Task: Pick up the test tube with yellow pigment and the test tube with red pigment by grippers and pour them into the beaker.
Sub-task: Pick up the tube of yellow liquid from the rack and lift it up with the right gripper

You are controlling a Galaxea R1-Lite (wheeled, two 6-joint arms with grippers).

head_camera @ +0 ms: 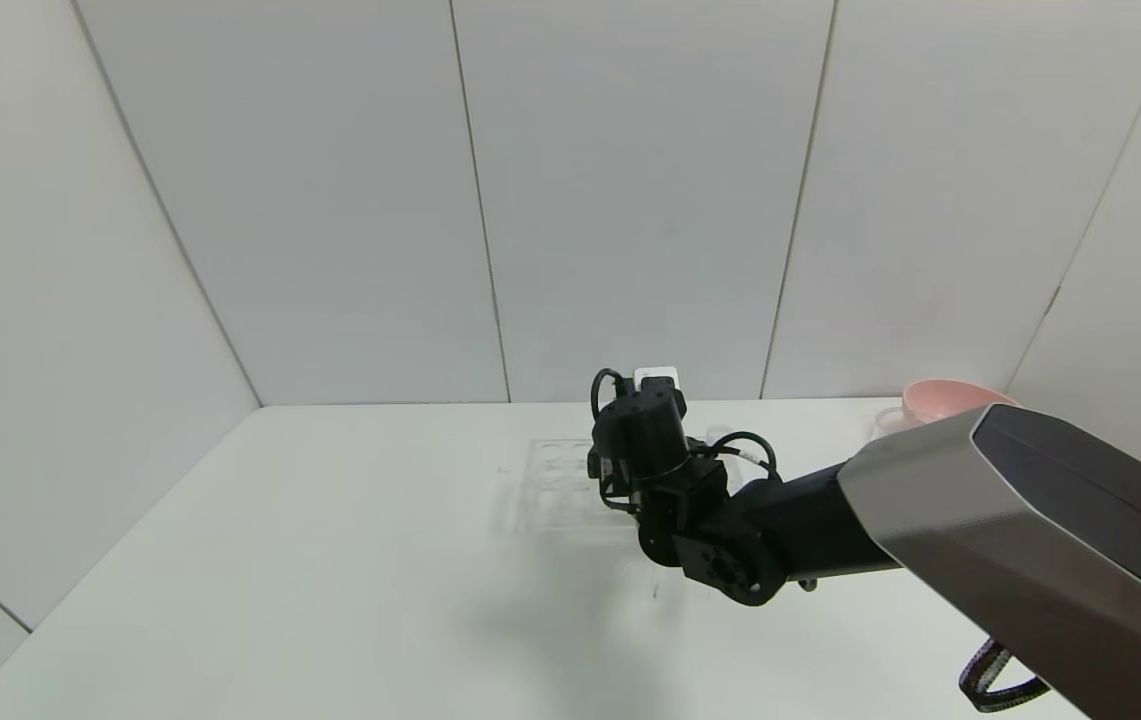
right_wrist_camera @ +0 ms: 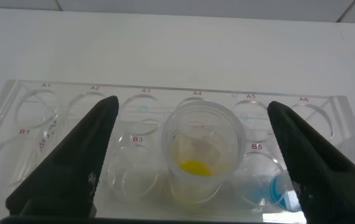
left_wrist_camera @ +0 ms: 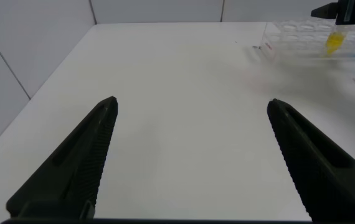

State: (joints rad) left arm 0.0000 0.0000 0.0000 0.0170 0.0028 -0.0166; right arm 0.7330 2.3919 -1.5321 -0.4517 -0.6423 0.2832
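Observation:
I should close my right gripper on the tube now. My fingers reach down beside the yellow tube's rim (right_wrist_camera: 203,108), over the rack (right_wrist_camera: 40,102), so they would hold the tube if I closed now.
The test tube with yellow pigment (right_wrist_camera: 195,167) stands upright in slot B4 of a clear rack (right_wrist_camera: 40,102), seen from above. My right gripper (right_wrist_camera: 193,104) hangs open directly over it, one finger on each side and neither touching it. From the left wrist view the same yellow tube (left_wrist_camera: 334,42) shows far off in the rack. In the head view my right wrist (head_camera: 645,440) covers the tubes. My left gripper (left_wrist_camera: 191,102) is open and empty above bare table. The test tube with red pigment is out of view. A faint clear cup (head_camera: 887,420), apparently the beaker, stands left of the pink bowl.
A tube of blue liquid (right_wrist_camera: 277,186) sits in the rack next to the yellow one, close to one right finger. A pink bowl (head_camera: 940,398) stands at the table's far right corner. White walls enclose the table (head_camera: 330,560) at the back and sides.

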